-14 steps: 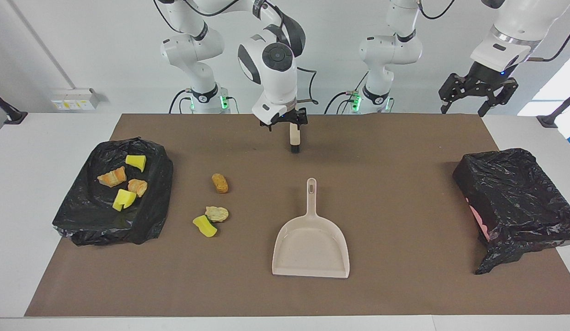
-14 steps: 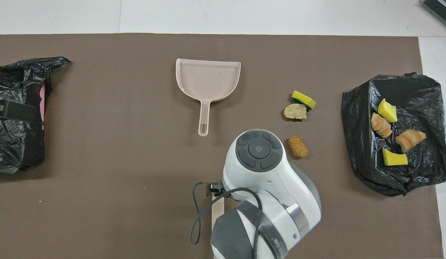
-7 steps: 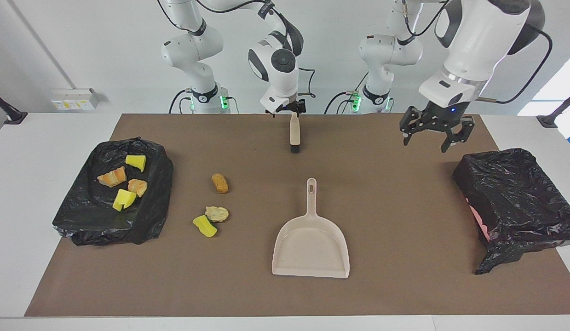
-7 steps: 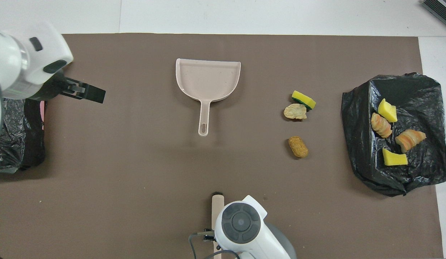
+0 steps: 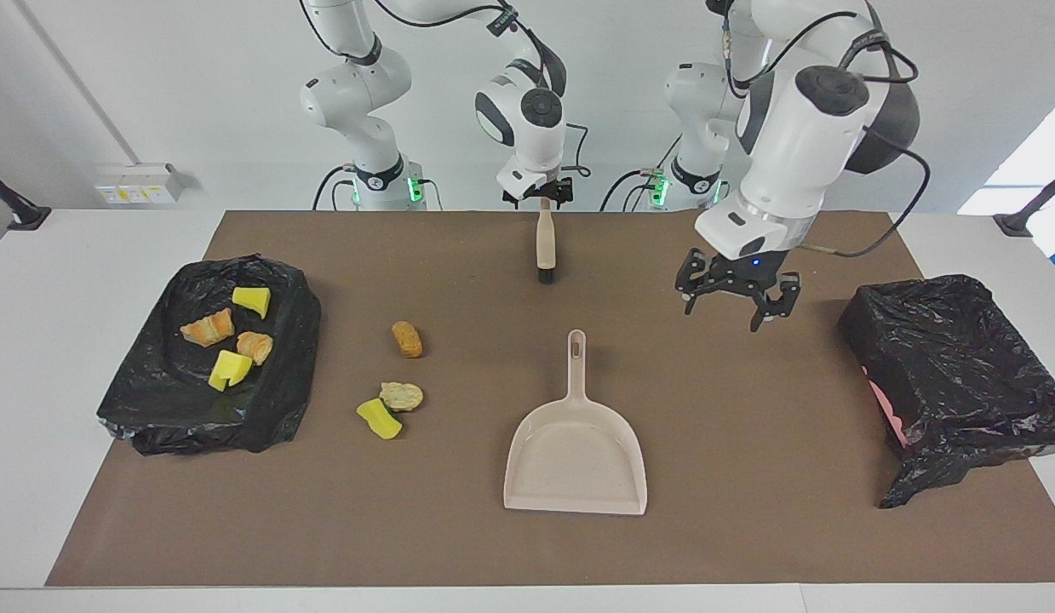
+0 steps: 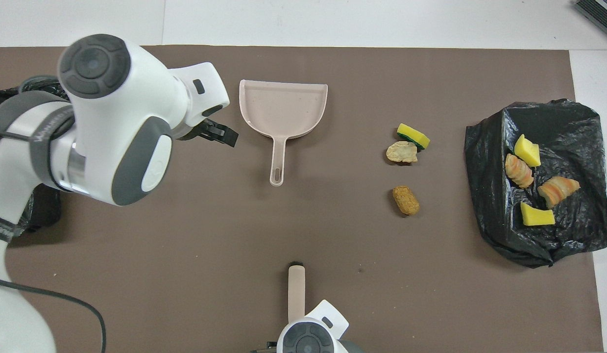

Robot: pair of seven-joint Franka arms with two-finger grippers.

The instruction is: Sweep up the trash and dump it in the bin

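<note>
Next, my left gripper takes the dustpan by its narrow handle (image 6: 278,157), since the broad pan (image 6: 283,108) spreads far wider than my left gripper's fingers.
Three pieces of trash lie on the brown mat: an orange-tan lump (image 5: 407,339) (image 6: 406,200), a pale lump (image 5: 401,396) (image 6: 401,152) and a yellow sponge chunk (image 5: 379,419) (image 6: 413,136). Several more lie on a black bag (image 5: 152,409) (image 6: 568,240) at the right arm's end. The beige dustpan (image 5: 576,451) (image 6: 283,105) lies mid-mat, handle toward the robots. The beige brush (image 5: 544,247) (image 6: 296,289) lies flat near the robots. My right gripper (image 5: 540,202) is at the brush handle's end. My left gripper (image 5: 721,313) is open and empty, in the air beside the dustpan handle.
A bin lined with a black bag (image 5: 953,375) (image 6: 46,215) stands at the left arm's end of the table; the left arm covers most of it in the overhead view. The brown mat (image 5: 748,528) covers most of the white table.
My left gripper has come from above the bin down toward the dustpan handle. My right gripper has drawn back along the brush toward its base. The brush has stayed in place.
</note>
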